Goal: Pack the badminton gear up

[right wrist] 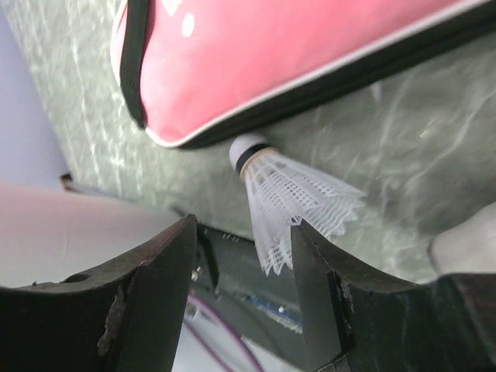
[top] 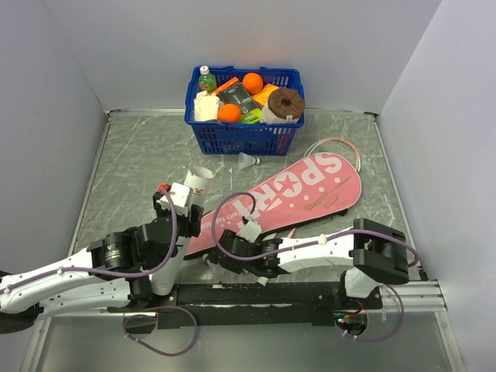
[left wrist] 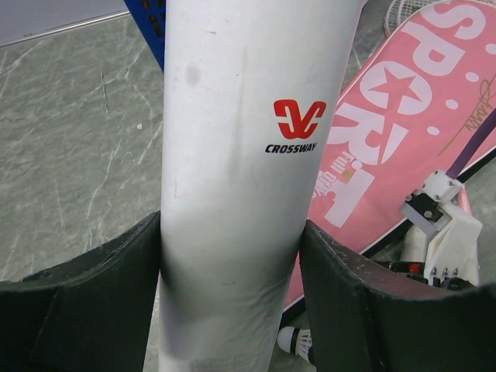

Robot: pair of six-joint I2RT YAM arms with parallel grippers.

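Observation:
I should next grab the white shuttlecock by its netted skirt with my right gripper. Its cork tip (right wrist: 246, 150) then stays free to go into the tube first.
A long white tube (left wrist: 232, 155) marked CROSSWAY stands tilted, and my left gripper (left wrist: 231, 256) is shut on it, one jaw on each side. From above, the tube (top: 197, 180) rises by the left gripper (top: 178, 223). The pink SPORT cover (top: 298, 194) lies diagonally across the table, with a racket head (top: 341, 147) showing past its far end. One shuttlecock (right wrist: 294, 194) lies by the cover's narrow end (right wrist: 271, 62), its skirt against the right finger of my open right gripper (right wrist: 244, 240). A second shuttlecock (top: 248, 161) lies in front of the basket.
A blue plastic basket (top: 240, 138) of groceries stands at the back middle. Grey walls close in the table on the left, the back and the right. The arms' black base rail (top: 256, 294) runs along the near edge.

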